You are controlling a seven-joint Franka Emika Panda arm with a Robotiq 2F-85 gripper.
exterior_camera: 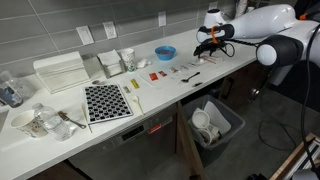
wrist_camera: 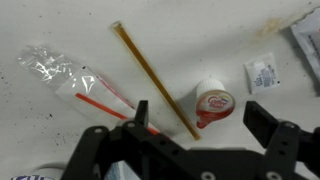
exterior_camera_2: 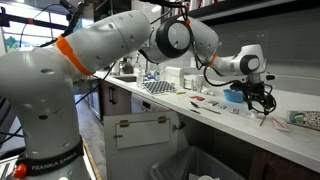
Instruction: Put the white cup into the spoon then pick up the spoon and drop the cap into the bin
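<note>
My gripper should close on the lid now, because my fingers are down level with the cup's red lid [wrist_camera: 214, 103] on either side.
In the wrist view a small white cup [wrist_camera: 213, 102] with a red printed lid stands upright on the white counter. My gripper [wrist_camera: 200, 118] hangs over it, open, with one dark finger [wrist_camera: 140, 116] on each side and nothing held. In an exterior view the gripper [exterior_camera: 207, 45] hovers above the far end of the counter, and a thin dark spoon [exterior_camera: 192, 76] lies nearer the middle. The dark-grey bin [exterior_camera: 236, 122] stands on the floor below the counter's edge. The spoon is outside the wrist view.
A honey straw [wrist_camera: 155, 80] lies diagonally beside the cup, close to a plastic-wrapped red straw [wrist_camera: 80, 85] and a small packet [wrist_camera: 262, 73]. A blue bowl [exterior_camera: 165, 52], a checkered board [exterior_camera: 107, 102] and a white tray [exterior_camera: 60, 72] sit along the counter.
</note>
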